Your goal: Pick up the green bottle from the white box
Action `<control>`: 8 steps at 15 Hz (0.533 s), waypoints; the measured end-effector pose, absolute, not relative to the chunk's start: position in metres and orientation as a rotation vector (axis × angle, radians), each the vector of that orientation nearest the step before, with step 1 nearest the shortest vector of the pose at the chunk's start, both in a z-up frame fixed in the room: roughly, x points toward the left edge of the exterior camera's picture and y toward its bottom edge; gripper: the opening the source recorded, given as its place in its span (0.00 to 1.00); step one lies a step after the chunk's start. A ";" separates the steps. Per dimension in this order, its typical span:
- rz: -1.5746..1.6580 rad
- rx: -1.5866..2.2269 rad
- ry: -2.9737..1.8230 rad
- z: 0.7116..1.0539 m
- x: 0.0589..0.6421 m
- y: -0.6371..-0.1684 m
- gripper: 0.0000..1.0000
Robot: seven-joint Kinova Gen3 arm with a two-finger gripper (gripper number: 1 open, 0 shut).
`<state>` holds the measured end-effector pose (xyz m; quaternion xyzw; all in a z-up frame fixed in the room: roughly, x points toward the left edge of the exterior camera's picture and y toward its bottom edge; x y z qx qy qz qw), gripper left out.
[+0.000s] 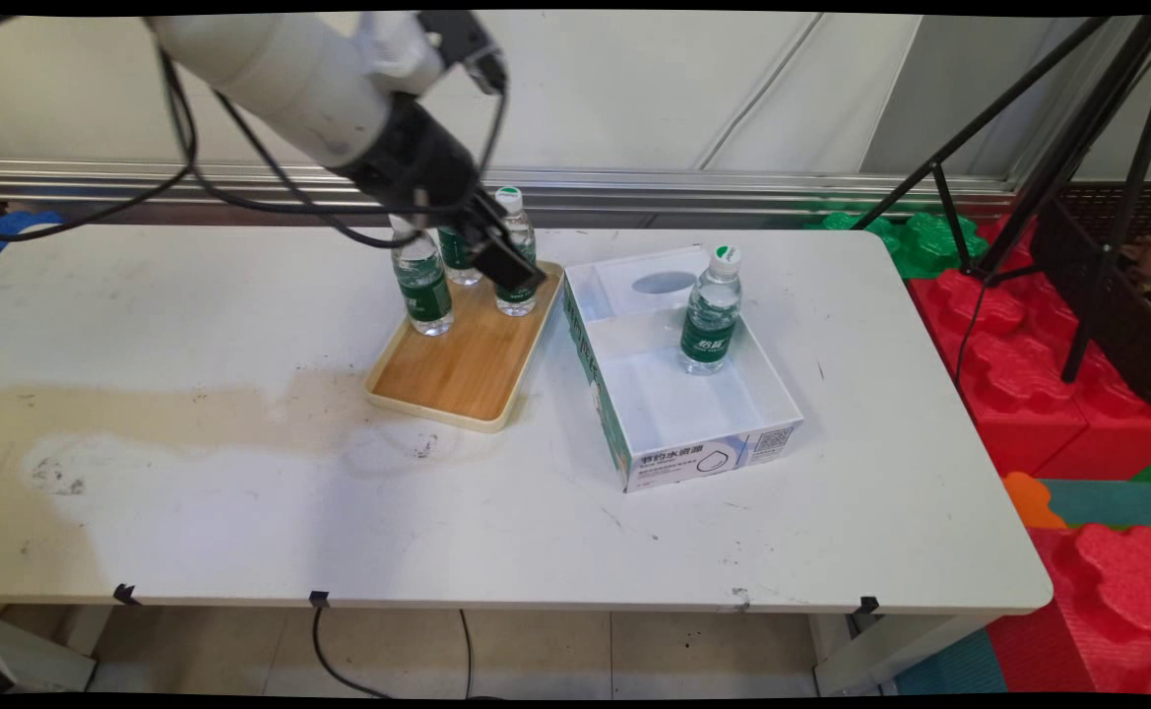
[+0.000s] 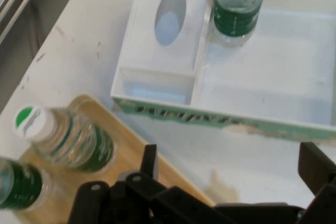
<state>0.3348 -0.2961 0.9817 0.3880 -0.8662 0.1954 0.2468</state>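
I will move the bottle in the white box onto the wooden tray. I will grab it by its upper body below the cap with my gripper next.
My black gripper hangs over the far right corner of a wooden tray, right in front of a small water bottle with a green label and white cap. In the hand view the gripper is open and nothing is between its fingers. That bottle stands just outside the left finger. Two more bottles stand on the tray's far end, the rear one partly hidden by the hand. A fourth bottle stands upright in a white open box to the right.
The box lies close beside the tray's right edge, with a narrow strip of table between them. A brownish shadow spreads across the table's left part. Black tripod legs and red foam blocks stand beyond the right edge.
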 end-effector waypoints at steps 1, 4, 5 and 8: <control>0.531 1.060 -2.359 0.977 0.323 -0.303 1.00; 0.529 1.055 -2.358 0.966 0.296 -0.320 1.00; 0.529 1.051 -2.358 0.962 0.286 -0.327 1.00; 0.525 1.039 -2.359 0.947 0.258 -0.350 1.00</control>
